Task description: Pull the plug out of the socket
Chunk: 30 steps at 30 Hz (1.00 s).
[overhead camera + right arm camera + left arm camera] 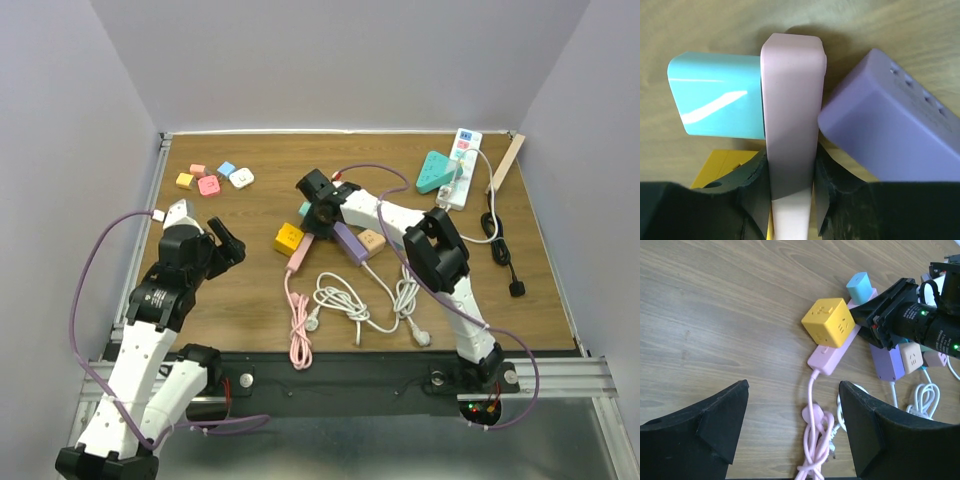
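Next, the left gripper grabs the teal plug [304, 209] [859, 288] across its body, which juts from the pink power strip, to pull the plug off the socket.
A pink power strip [299, 257] lies mid-table with a yellow cube plug [289, 238] and a teal plug [304, 209] seated on it. My right gripper [318, 207] is shut on the strip's far end; in the right wrist view [791, 176] both pads press the pink strip [791, 95], with the teal plug [715, 100] on the left and the yellow cube [725, 166] below. My left gripper [228, 243] is open and empty to the left, hovering over the pink cord [819, 437] in the left wrist view [792, 415], short of the yellow cube [828, 322].
A purple power strip [350, 242] lies against the pink one, and a beige adapter [372, 240] against the purple one. White cables [345, 300] coil in front. Several small coloured adapters [210, 181] sit far left. A white strip [462, 165], a teal adapter [435, 170] and a black cord [500, 250] lie far right.
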Available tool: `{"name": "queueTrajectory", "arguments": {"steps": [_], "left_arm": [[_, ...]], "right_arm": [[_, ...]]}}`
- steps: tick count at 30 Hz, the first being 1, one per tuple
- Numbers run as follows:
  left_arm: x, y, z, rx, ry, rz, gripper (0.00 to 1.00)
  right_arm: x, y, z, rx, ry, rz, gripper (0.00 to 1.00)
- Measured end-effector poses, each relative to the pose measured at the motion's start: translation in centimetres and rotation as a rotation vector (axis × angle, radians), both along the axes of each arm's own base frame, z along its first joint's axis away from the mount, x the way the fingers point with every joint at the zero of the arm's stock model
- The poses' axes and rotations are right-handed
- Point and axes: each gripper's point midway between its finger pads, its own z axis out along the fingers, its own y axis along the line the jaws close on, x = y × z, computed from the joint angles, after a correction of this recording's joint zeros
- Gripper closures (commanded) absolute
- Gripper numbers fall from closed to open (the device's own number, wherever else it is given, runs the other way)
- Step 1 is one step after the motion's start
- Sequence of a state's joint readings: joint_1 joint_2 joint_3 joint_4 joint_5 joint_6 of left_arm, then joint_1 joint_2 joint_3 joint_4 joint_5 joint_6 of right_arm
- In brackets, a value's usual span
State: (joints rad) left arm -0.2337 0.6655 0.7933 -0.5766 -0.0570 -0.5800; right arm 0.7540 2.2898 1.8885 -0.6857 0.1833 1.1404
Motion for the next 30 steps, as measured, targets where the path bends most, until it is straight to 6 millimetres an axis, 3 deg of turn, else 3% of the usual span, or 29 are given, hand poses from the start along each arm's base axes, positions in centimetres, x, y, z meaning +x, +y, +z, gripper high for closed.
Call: {"name": "queueTrajectory", "arguments": {"steps": [4,8,13,21,26,30], "left_arm": [[0.2,-1.3,-0.4,-0.014,0.004,-0.076,0.14],[0.5,-3.9,-0.6,-0.042,-0.004,-0.245,0.01],[0.7,-5.8,-0.9,-0.046,-0.006,-0.391,0.01],[2.5,-7.3,-0.9,-0.074,-0.022,-0.454,0.01],[3.6,-8.5,-1.8,-0.114,0.013,-0.492,0.01],[4.7,-9.2,-1.1,-0.135,-0.009,-0.513,0.01]], "right_arm": [[-2.3,-1.3,0.2,-0.033,-0.003,0.159,1.0],[-4.4,-1.2,1.5,-0.018,0.0,0.363,1.0],[-6.7,0.1,4.0,0.074,-0.031,0.597,1.0],[-11.2,-0.3,7.9,0.19,-0.081,0.87,0.99],[-12.7,0.1,8.6,0.255,-0.081,0.961,1.0],[-13.2,0.3,8.8,0.279,-0.078,0.989,1.0]]}}
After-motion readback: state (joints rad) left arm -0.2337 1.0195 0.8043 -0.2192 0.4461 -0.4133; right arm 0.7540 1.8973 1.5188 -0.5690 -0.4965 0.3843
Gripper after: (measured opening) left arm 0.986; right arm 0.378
